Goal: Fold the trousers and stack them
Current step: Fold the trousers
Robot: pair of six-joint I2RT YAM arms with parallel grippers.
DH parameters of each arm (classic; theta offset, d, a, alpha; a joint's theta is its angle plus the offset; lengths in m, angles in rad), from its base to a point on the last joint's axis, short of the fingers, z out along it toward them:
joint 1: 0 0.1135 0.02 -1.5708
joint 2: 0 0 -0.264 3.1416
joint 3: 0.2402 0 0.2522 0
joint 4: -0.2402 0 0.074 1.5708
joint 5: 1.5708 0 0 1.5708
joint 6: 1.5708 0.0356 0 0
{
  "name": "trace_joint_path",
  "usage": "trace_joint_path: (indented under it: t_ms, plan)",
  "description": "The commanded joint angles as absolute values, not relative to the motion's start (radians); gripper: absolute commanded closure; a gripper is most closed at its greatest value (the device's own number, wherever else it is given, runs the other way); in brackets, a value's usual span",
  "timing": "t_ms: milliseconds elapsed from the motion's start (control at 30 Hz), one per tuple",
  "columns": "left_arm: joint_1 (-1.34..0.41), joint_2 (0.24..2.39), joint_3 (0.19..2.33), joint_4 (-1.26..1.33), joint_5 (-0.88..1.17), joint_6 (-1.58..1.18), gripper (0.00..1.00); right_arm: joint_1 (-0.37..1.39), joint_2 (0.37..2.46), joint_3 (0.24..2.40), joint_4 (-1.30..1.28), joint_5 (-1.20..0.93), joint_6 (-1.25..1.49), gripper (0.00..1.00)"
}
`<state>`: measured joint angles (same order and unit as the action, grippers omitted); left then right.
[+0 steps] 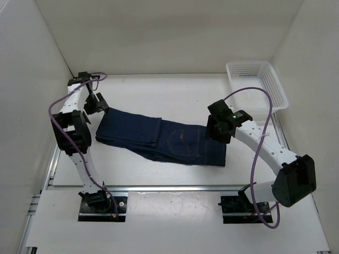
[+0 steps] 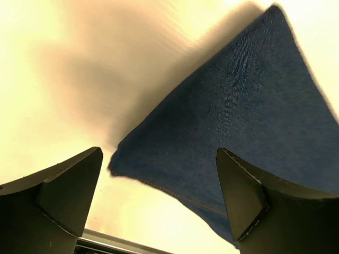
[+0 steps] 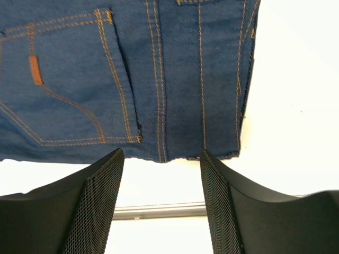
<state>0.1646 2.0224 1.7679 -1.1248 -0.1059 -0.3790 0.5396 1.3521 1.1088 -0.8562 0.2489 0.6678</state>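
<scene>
My left gripper will next take the trousers (image 1: 159, 136) by the end edge (image 1: 102, 125) opposite the waist, so that it can fold that end over onto the waist.
The trousers (image 1: 159, 136) are dark navy jeans with tan stitching, lying folded flat across the middle of the white table. My left gripper (image 1: 98, 105) hangs open over their near left corner; its view shows that blue corner (image 2: 233, 121) between and beyond the empty fingers (image 2: 69, 190). My right gripper (image 1: 213, 128) is open above the waist end at the right. Its view shows a back pocket and seams (image 3: 127, 79) just past the mesh-padded fingers (image 3: 98, 201), which hold nothing.
A white plastic basket (image 1: 257, 84) stands at the back right corner. A metal rail (image 1: 175, 188) runs along the table's near edge in front of the arm bases. White walls enclose the table on the left, back and right.
</scene>
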Motion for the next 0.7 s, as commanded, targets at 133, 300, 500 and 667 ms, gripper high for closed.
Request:
trace_joint_path:
  t_ms: [133, 300, 500, 667]
  plan:
    - [0.166, 2.169, 1.777, -1.106, -0.149, -0.331, 0.01, 0.546, 1.373, 1.118, -0.873, 0.253, 0.647, 0.34]
    - [0.201, 2.155, 1.681, -1.043, -0.078, -0.367, 0.27, 0.557, 1.436, 1.213, -0.873, 0.230, 0.658, 0.33]
    - [0.210, 2.109, 1.718, -1.080, -0.132, -0.385, 0.90, 0.566, 1.468, 1.235, -0.864, 0.239, 0.630, 0.33]
    - [0.210, 2.017, 1.866, -1.154, -0.213, -0.381, 0.90, 0.566, 1.450, 1.223, -0.873, 0.248, 0.630, 0.33]
